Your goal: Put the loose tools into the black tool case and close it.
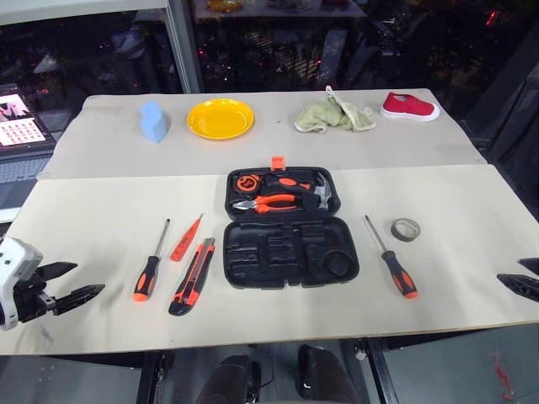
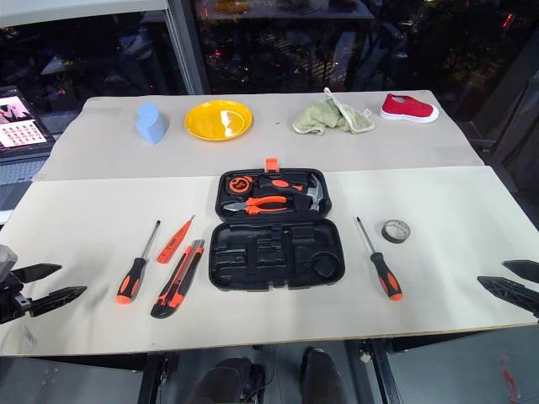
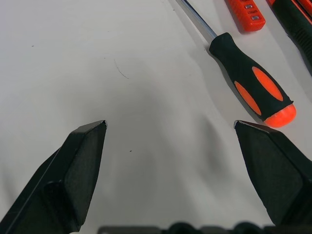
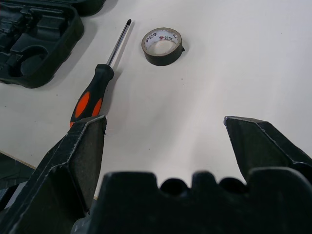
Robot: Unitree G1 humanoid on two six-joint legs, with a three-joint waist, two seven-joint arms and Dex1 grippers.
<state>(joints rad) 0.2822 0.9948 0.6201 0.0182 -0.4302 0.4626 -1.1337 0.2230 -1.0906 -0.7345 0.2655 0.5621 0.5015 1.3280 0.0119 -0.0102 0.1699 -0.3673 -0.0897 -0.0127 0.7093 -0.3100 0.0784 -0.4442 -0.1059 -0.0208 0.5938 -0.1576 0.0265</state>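
Observation:
Next, my left gripper grabs the screwdriver by its black-and-orange handle (image 1: 146,279), since the long screwdriver's bare metal shaft (image 1: 162,236) runs out to a narrow tip.
The black tool case (image 1: 290,252) lies open at the table's middle; its far half holds pliers and a hammer, its near half has bare recesses. Left of it lie a screwdriver (image 1: 149,268), a slim orange tester (image 1: 185,239) and a utility knife (image 1: 193,276). Right of it lie a second screwdriver (image 1: 392,261) and a grey tape roll (image 1: 406,229). My left gripper (image 1: 81,284) hovers open near the table's left front edge, left of the first screwdriver (image 3: 251,80). At the right front edge my right gripper (image 2: 511,280) stands open, apart from the screwdriver (image 4: 95,92) and tape roll (image 4: 162,46).
Along the far side of the table sit a blue object (image 1: 153,122), a yellow plate (image 1: 221,118), a crumpled green cloth (image 1: 333,113) and a red shoe (image 1: 409,107). A laptop (image 1: 18,135) stands off the table's left edge.

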